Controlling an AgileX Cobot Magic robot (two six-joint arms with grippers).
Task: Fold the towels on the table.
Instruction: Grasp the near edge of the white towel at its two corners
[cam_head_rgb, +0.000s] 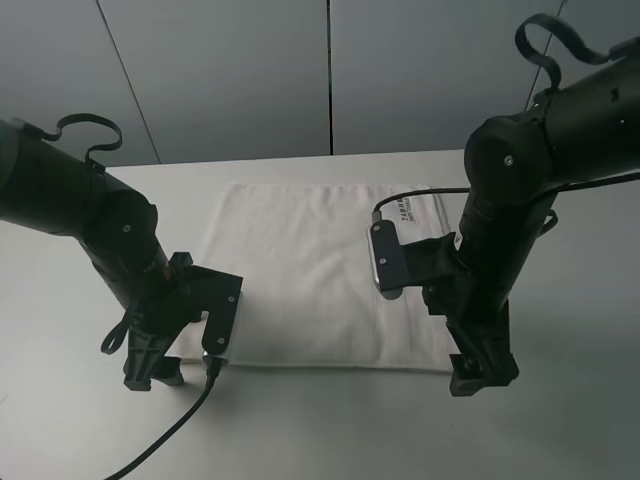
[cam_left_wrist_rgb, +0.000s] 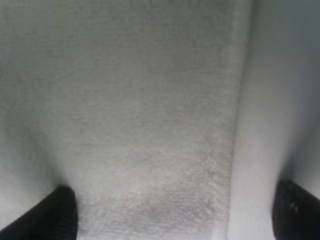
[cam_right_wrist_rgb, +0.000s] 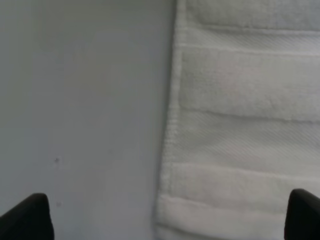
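Observation:
The fingers are on either side of the towel's near edge but still above the tabletop. My right gripper should move down first, then close on the towel (cam_head_rgb: 310, 270).
The white terry towel (cam_head_rgb: 310, 270) lies spread flat on the white table (cam_head_rgb: 560, 430), with its dark-printed label (cam_head_rgb: 408, 210) near the far right corner. My left gripper (cam_head_rgb: 152, 372) is low at the towel's near left corner. In the left wrist view it is open (cam_left_wrist_rgb: 175, 220), and its fingertips (cam_left_wrist_rgb: 55, 215) straddle the towel (cam_left_wrist_rgb: 140, 110) and its edge. My right gripper (cam_head_rgb: 483, 376) is raised above the near right corner. It is open (cam_right_wrist_rgb: 165, 220) over the towel's banded border (cam_right_wrist_rgb: 240, 125) and the bare table (cam_right_wrist_rgb: 75, 100).
A black cable (cam_head_rgb: 170, 430) trails from the left arm across the table's near left. A grey panelled wall (cam_head_rgb: 330, 70) stands behind the table. Bare tabletop surrounds the towel on all sides.

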